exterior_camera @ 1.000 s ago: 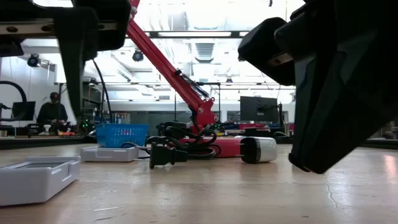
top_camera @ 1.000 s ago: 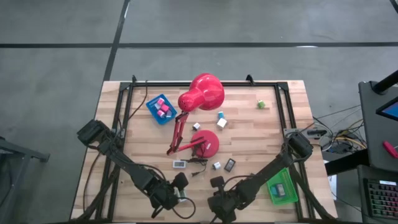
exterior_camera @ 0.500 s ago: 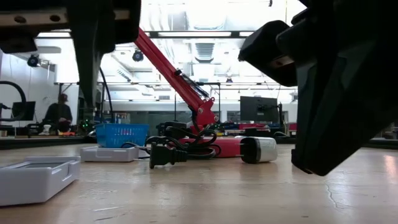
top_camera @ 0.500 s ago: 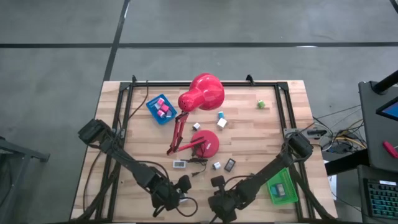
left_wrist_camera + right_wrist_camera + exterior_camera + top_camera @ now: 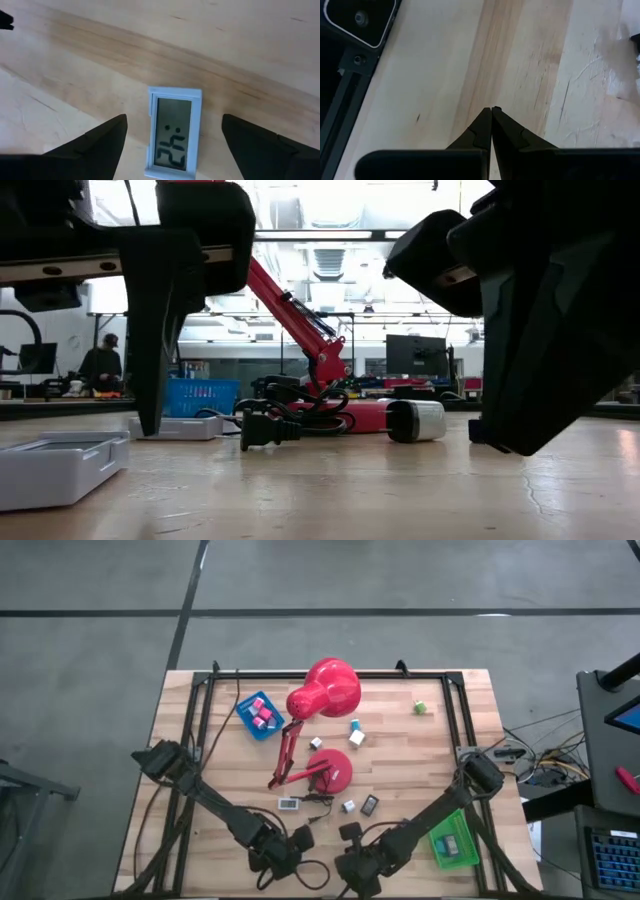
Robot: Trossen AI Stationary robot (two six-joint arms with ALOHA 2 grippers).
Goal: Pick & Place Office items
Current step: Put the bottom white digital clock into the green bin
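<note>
The white clock needs to go away in the blue tray (image 5: 260, 716), so next my left gripper should grab the clock by its long sides and then I will put it there.
A white flat clock with a grey display (image 5: 175, 132) lies on the wooden table near its front edge; the low view shows it at the left (image 5: 55, 465). My left gripper (image 5: 174, 150) hangs open over it, pointing steeply down, one finger on either side with wide gaps. In the high view the left gripper (image 5: 290, 855) covers the clock. One of its fingers (image 5: 150, 380) stands just beside the clock's end. My right gripper (image 5: 491, 109) waits shut and empty by the front edge (image 5: 355, 875).
A red desk lamp (image 5: 322, 690) stands mid-table; its base (image 5: 335, 770), cord and plug (image 5: 265, 425) lie just beyond my grippers. Loose pieces: another white flat one (image 5: 289, 804), a dark one (image 5: 369, 805), a green block (image 5: 421, 708). Blue tray (image 5: 258, 715), green tray (image 5: 452, 843).
My left gripper has come down toward the table and shifted a little toward the right edge, rolling as it went. Its finger now reaches down beside the white clock. The clock has stayed where it was.
</note>
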